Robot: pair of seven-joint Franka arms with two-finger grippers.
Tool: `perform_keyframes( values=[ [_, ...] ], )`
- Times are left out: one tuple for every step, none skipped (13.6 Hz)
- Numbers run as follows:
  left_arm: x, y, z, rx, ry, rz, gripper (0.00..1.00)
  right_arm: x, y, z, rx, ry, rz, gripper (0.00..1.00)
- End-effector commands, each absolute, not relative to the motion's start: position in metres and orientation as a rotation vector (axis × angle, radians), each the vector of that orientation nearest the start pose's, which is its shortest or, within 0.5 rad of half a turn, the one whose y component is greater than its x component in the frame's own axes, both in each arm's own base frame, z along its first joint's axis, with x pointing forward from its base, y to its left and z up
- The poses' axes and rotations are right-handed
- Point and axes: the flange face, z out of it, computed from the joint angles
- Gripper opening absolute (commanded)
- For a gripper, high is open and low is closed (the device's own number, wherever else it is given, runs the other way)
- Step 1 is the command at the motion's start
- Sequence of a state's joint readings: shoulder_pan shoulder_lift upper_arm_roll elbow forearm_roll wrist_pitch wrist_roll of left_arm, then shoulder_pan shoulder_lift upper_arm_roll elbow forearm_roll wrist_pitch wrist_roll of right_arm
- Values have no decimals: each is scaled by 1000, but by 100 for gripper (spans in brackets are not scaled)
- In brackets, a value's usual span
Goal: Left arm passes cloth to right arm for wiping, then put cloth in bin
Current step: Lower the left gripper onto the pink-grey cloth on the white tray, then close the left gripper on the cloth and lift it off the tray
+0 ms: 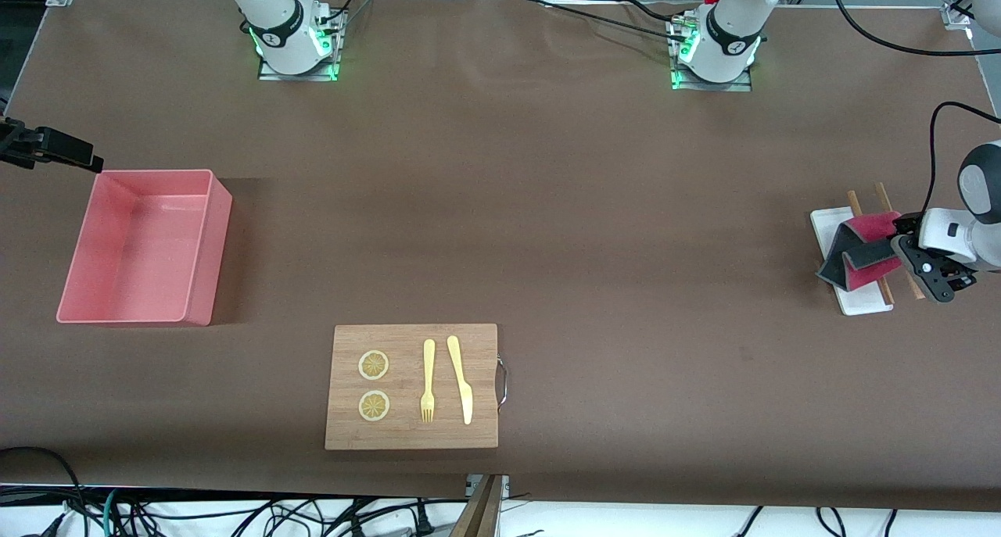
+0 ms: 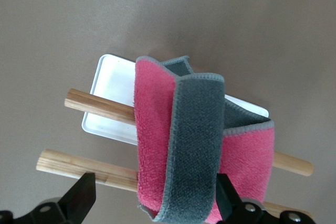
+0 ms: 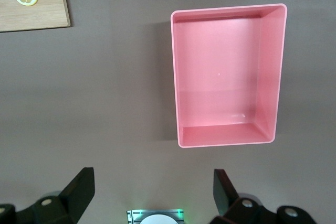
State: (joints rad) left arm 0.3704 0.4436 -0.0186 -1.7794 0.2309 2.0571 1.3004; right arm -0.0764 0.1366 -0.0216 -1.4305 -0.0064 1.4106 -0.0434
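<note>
My left gripper is to pick up the cloth by its grey folded band (image 1: 880, 248) (image 2: 186, 198) next, which leaves the cloth's magenta-pink flaps free for the right arm.
The cloth (image 1: 856, 249), magenta-pink and dark grey, lies folded over two wooden sticks on a small white tray (image 1: 827, 226) at the left arm's end of the table. My left gripper (image 1: 912, 260) is low beside it and open. In the left wrist view its fingers (image 2: 81, 196) stand on either side of the cloth's (image 2: 194, 129) near edge without pinching it. The pink bin (image 1: 199, 244) stands empty at the right arm's end. My right gripper (image 3: 155, 192) is open and empty, high over the table between its base and the bin (image 3: 269, 77); it shows at the left edge of the front view.
A wooden cutting board (image 1: 410, 437) with two lemon slices, a yellow fork and a yellow knife lies near the front camera; it also shows in the right wrist view (image 3: 42, 17). The sticks (image 2: 100, 106) poke out past the tray (image 2: 113, 80). My right gripper shows beside the bin in the front view.
</note>
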Motion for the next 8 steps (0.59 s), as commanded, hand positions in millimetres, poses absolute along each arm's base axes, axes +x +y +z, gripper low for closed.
perform_keyframes(
  values=[
    [579,226,297,-2714,1646,445,95,578,-57,605,-3132,90,227,100],
    [577,226,299,-2718,1648,457,90,578,-57,605,-3132,90,227,100],
    [576,227,300,-2725,1647,468,84,578,-57,605,-3132,90,227,100],
    [575,227,298,-2720,1662,471,70,578,-57,605,-3132,90,227,100],
    [573,227,294,-2718,1681,477,59,578,-57,605,-3132,90,227,100],
    [572,229,293,-2714,1691,476,47,578,-57,605,-3132,90,227,100],
    [572,231,292,-2708,1705,474,39,578,-57,605,-3132,90,227,100],
    [573,230,291,-2696,1732,467,30,578,-57,605,-3132,90,227,100]
  ],
)
